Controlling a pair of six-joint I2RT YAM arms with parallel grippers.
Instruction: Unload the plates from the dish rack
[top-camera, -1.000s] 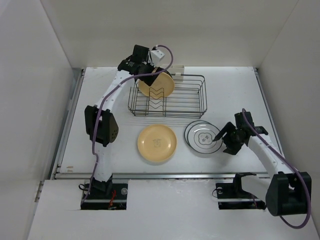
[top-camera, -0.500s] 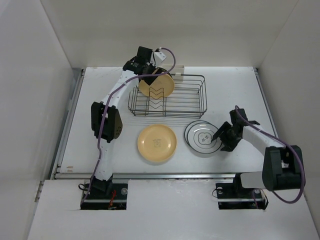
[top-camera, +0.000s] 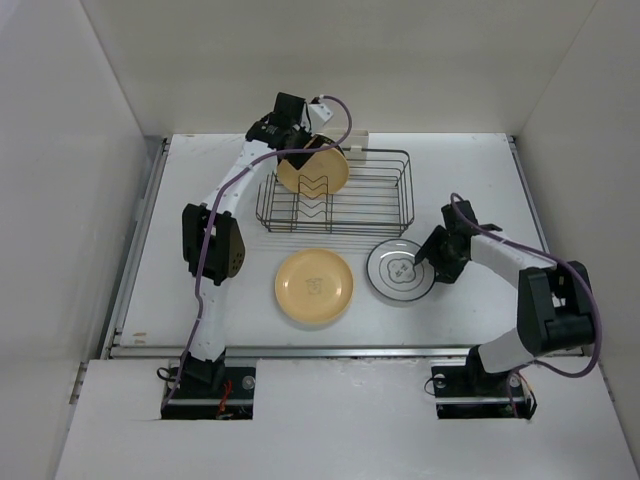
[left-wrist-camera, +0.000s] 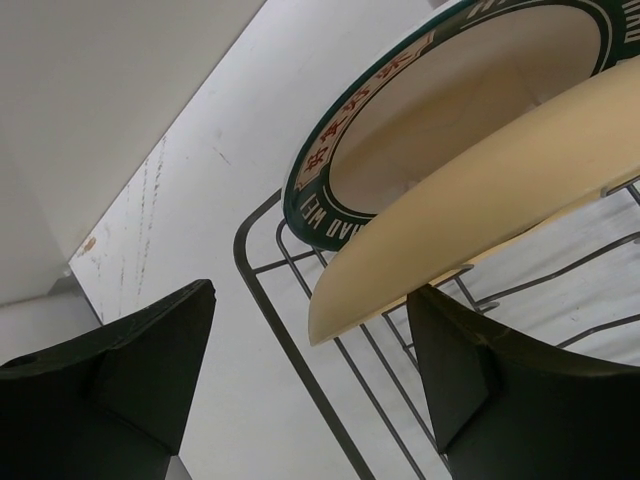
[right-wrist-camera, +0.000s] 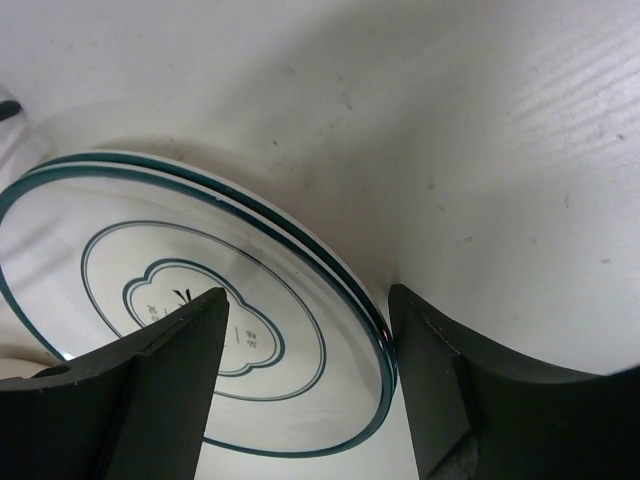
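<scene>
The yellow plate's edge (top-camera: 285, 161) (left-wrist-camera: 332, 308) lies between fingers that reach past the edge's end, so it is time for my left gripper to close on it now.
The dish rack (top-camera: 408, 190) stands at the back of the table. A yellow-orange plate (top-camera: 312, 168) leans upright in its left end, and the left wrist view shows a plate with a dark green patterned rim (left-wrist-camera: 400, 130) behind that yellow plate (left-wrist-camera: 480, 200). My left gripper (top-camera: 292, 140) hangs open over the rack's back left corner, and the yellow plate's lower edge lies between the fingers of the left gripper (left-wrist-camera: 312, 292). Another yellow plate (top-camera: 314, 286) lies flat on the table. My right gripper (top-camera: 425, 262) is open astride the right rim of a flat white, dark-rimmed plate (top-camera: 395, 272); a second dark rim shows under that plate (right-wrist-camera: 200, 400).
A small white holder (top-camera: 357, 145) is clipped to the rack's far side. White walls close in the table on the left, back and right. The rack's wire frame (left-wrist-camera: 290, 350) runs under the left fingers.
My right gripper moved left and back across the white plate's right rim, nudging the plate slightly left. The left arm shifted a little at the rack's back corner.
</scene>
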